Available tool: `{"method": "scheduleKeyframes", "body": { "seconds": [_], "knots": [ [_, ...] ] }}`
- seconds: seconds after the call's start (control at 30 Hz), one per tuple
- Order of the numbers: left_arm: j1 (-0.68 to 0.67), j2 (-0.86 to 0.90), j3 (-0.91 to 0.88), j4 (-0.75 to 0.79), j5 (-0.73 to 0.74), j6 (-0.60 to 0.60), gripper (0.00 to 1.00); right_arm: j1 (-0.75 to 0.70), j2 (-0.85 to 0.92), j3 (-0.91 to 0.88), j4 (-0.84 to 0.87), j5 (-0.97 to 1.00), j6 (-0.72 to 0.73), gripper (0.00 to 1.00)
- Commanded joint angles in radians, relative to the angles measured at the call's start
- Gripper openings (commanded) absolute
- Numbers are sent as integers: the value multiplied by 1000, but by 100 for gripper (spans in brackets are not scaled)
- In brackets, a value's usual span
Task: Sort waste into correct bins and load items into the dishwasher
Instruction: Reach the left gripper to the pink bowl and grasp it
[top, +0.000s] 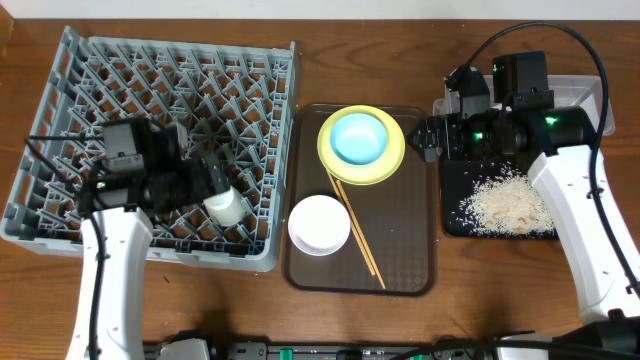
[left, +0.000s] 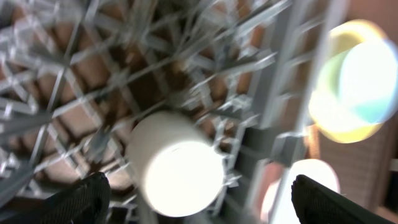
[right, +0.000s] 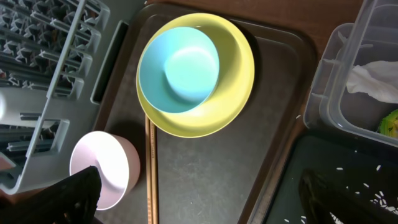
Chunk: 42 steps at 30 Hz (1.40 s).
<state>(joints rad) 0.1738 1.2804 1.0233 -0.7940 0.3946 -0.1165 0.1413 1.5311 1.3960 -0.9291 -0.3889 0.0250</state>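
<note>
My left gripper picks up the white-pink bowl on the brown tray by its rim (top: 293, 233) (left: 285, 190) next, to load it. This leaves the bowl's body free.
The small white cup (top: 224, 207) lies on its side among the pegs of the grey dish rack (top: 150, 90). My left gripper (top: 215, 183) is open above the cup (left: 177, 165), its fingers (left: 199, 202) wide of it. The light blue bowl (top: 358, 138) sits on the yellow plate (top: 388, 168). The white-pink bowl (top: 319, 224) and the chopsticks (top: 357, 232) lie on the brown tray. My right gripper (top: 425, 138) is open and empty over the tray's right edge (right: 202, 199). Rice scraps (top: 505, 205) lie in the black tray (top: 452, 180). The napkin (right: 373, 81) and wrapper (right: 390, 123) sit in the clear tub (right: 336, 87).
The brown serving tray (top: 400, 250) stands between the rack and the black tray. The right arm covers most of the clear tub (top: 585, 92) in the overhead view. Bare wooden table (top: 500, 290) runs along the front.
</note>
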Motion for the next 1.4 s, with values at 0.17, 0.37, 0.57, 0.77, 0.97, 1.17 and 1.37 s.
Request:
{"method": "scheduleKeyframes", "body": {
  "seconds": [0.17, 0.37, 0.57, 0.77, 0.97, 1.17, 1.37],
  "knots": [
    [-221, -64, 38, -6, 77, -38, 96, -4, -2, 16, -3, 119, 49, 99],
    [-588, -25, 32, 10, -145, -37, 96, -10, -2, 16, -53, 378, 253, 99],
    [-800, 60, 29, 113, -146, -38, 96, -11, -2, 16, -59, 377, 252, 99],
    [-898, 221, 28, 176, -190, -38, 93, -11, -2, 16, -60, 377, 251, 99],
    [-924, 397, 28, 179, -217, -39, 78, -11, -2, 16, -70, 377, 251, 99],
    [-924, 478, 28, 183, -216, -39, 44, -11, -2, 16, -70, 377, 251, 99],
    [-924, 472, 33, 194, -216, -40, 9, -11, -2, 16, -69, 378, 251, 99]
  ]
}}
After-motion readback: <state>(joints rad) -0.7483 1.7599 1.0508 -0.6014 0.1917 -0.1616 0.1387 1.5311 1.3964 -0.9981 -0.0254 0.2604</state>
